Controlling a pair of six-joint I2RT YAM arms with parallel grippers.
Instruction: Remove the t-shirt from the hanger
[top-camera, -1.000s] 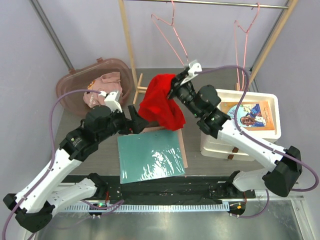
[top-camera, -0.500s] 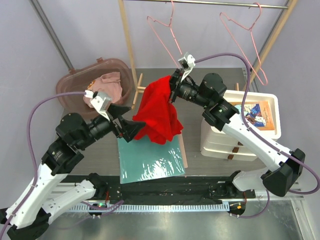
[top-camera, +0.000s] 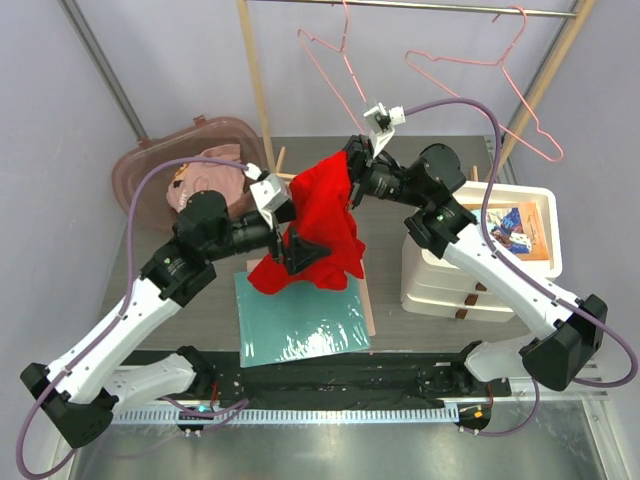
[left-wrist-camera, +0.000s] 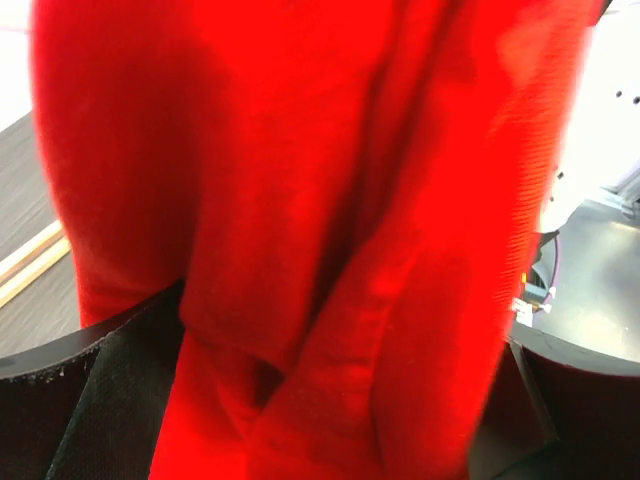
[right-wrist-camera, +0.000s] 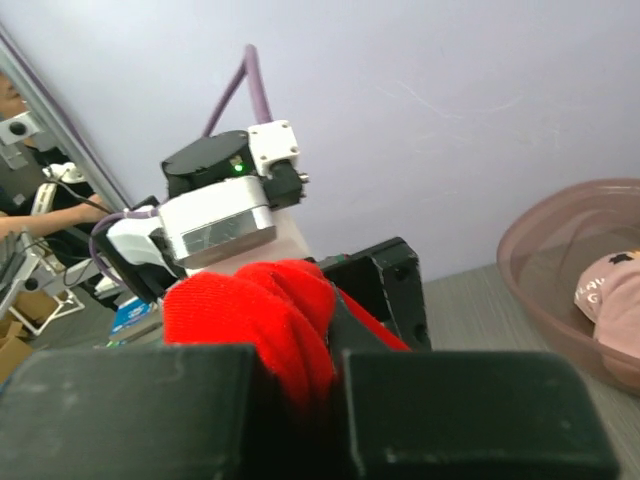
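Observation:
My left gripper should close on the red t-shirt's lower part. Bunched folds are between my fingers, so they would hold that lower part if they closed now.
The red t-shirt (top-camera: 322, 215) hangs bunched in the air over the table's middle. My right gripper (top-camera: 352, 172) is shut on its top edge; in the right wrist view (right-wrist-camera: 335, 345) a red fold (right-wrist-camera: 265, 315) is pinched between the jaws. My left gripper (top-camera: 300, 247) is pushed into the shirt's lower part. In the left wrist view (left-wrist-camera: 320, 400) red cloth (left-wrist-camera: 300, 200) fills the wide gap between its fingers (left-wrist-camera: 90, 400), so it is open. Two bare pink wire hangers (top-camera: 338, 65) (top-camera: 490, 80) hang on the rod above, apart from the shirt.
A pink basin (top-camera: 150, 165) with clothes stands at the back left. A wooden rack post (top-camera: 260, 95) rises behind the shirt. A white box (top-camera: 535, 200) holding a book is at the right. A teal mat (top-camera: 300, 320) lies below the shirt.
My left gripper has swung in from the left and up into the shirt. My right gripper has shifted slightly with the shirt. The right hanger has swung round on the rod to show more of its broad side.

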